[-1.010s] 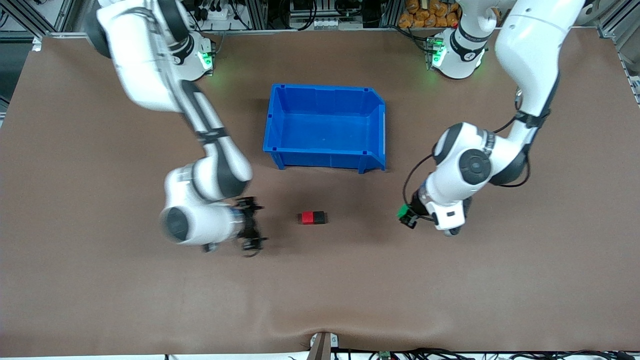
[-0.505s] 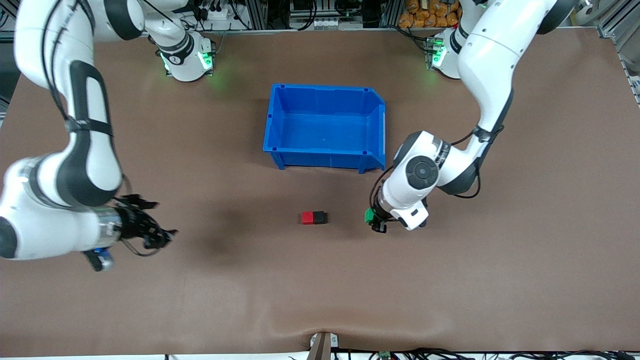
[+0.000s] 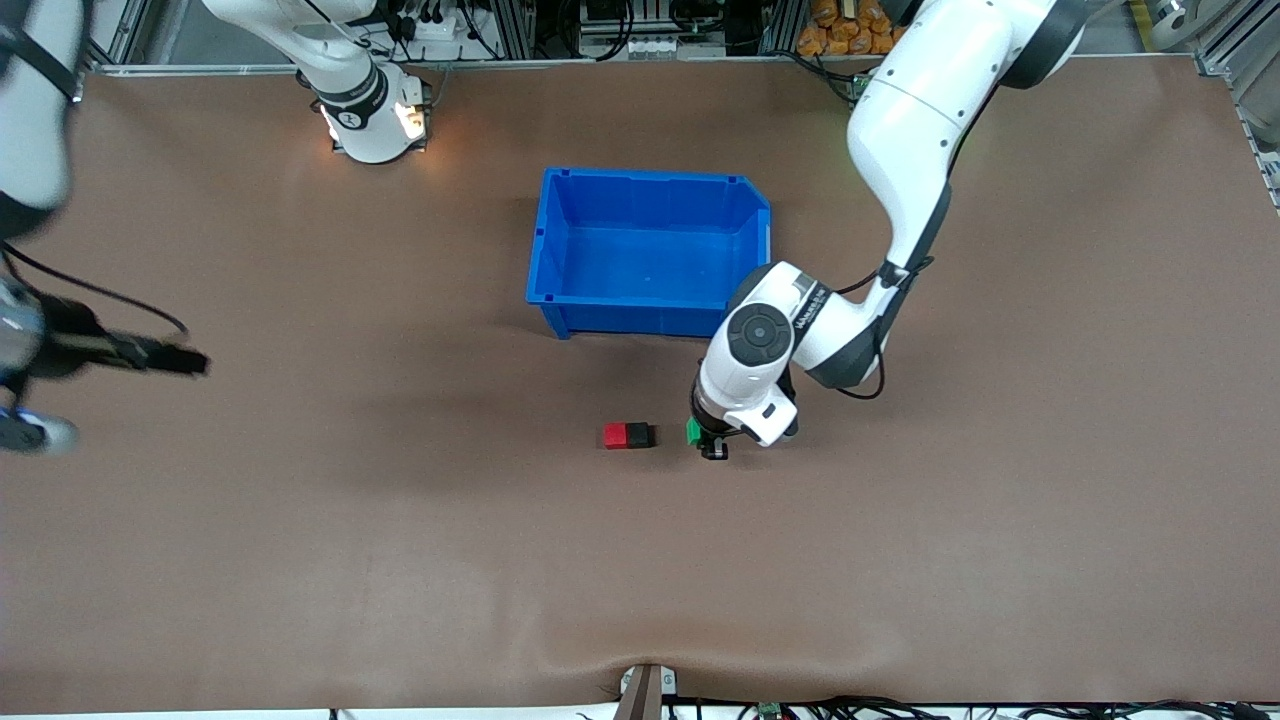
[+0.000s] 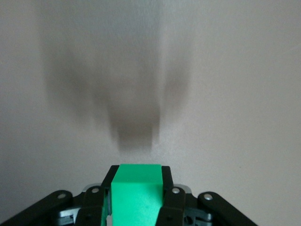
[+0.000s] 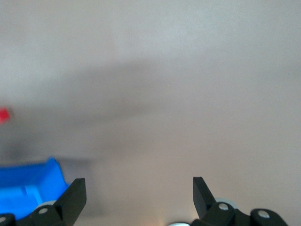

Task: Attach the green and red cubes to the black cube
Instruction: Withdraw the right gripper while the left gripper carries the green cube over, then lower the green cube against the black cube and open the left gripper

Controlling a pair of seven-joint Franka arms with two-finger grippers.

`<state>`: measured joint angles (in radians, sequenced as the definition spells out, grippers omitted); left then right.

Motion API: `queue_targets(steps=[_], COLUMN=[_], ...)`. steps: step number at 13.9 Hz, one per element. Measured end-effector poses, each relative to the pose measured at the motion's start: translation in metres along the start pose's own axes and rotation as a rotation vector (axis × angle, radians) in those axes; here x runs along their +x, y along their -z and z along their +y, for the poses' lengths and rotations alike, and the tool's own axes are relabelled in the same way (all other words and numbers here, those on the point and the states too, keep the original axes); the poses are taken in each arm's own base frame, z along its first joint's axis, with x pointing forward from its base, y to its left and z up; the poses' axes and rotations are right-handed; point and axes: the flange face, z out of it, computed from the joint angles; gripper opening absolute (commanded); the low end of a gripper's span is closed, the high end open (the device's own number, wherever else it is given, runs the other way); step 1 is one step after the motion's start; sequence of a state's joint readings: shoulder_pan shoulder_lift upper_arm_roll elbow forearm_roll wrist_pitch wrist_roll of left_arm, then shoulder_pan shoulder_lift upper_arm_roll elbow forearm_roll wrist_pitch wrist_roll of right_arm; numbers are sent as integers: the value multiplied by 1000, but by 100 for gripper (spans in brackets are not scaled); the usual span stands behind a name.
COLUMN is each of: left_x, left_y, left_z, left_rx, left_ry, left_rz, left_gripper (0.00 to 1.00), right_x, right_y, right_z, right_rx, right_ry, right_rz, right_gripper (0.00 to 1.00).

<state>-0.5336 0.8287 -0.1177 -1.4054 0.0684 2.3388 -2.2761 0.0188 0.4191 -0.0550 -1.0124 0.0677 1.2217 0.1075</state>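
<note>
The green cube [image 3: 692, 431] hangs short of the black cube's side, so it is too early to release. My left gripper moves the green cube toward the black cube first.
The red cube [image 3: 615, 435] and the black cube [image 3: 639, 435] lie joined side by side on the brown table, nearer to the front camera than the blue bin. My left gripper [image 3: 703, 438] is shut on the green cube [image 3: 692, 431] just above the table, close beside the black cube on the side toward the left arm's end. In the left wrist view the green cube [image 4: 137, 193] sits between the fingers. My right gripper [image 3: 185, 361] is open and empty, over the right arm's end of the table. The red cube shows faintly in the right wrist view [image 5: 3, 114].
A blue open bin [image 3: 652, 252] stands empty at mid-table, farther from the front camera than the cubes. It also shows in the right wrist view [image 5: 28, 190]. The left arm's wrist hangs by the bin's near corner.
My left gripper has carried the green cube toward the black cube. My right arm has swung away from the cubes toward its end of the table.
</note>
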Motion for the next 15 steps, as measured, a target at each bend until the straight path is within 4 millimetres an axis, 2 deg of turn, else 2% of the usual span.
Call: queue_targets(steps=[2,4,6,8,11,15], left_x=[-11,-21,-28,-35,-41,-37], left_y=[-7,-12,-15,-16,-23,-44], left_z=[1,-2,-5,-6,-7,-11], left_rx=[-13,-17,-17,-23,-28,-9], left_ry=[10,11,20,39,40,52], left_rz=[0,-5,-8,-14,-14,4], left_gripper=[0,0,0,0,0,0], right_x=[-33,-65,-92,-117,-126,-118], right_y=[27,37,29,9,-4,14], right_z=[15,19,26,35,47,37], right_rx=[9,6,-6,-12,-7,-9], right_ry=[32,36,32,23,7,26], right_rz=[18,39,87,100,111,163], right_gripper=[100,100,100,100,100,100])
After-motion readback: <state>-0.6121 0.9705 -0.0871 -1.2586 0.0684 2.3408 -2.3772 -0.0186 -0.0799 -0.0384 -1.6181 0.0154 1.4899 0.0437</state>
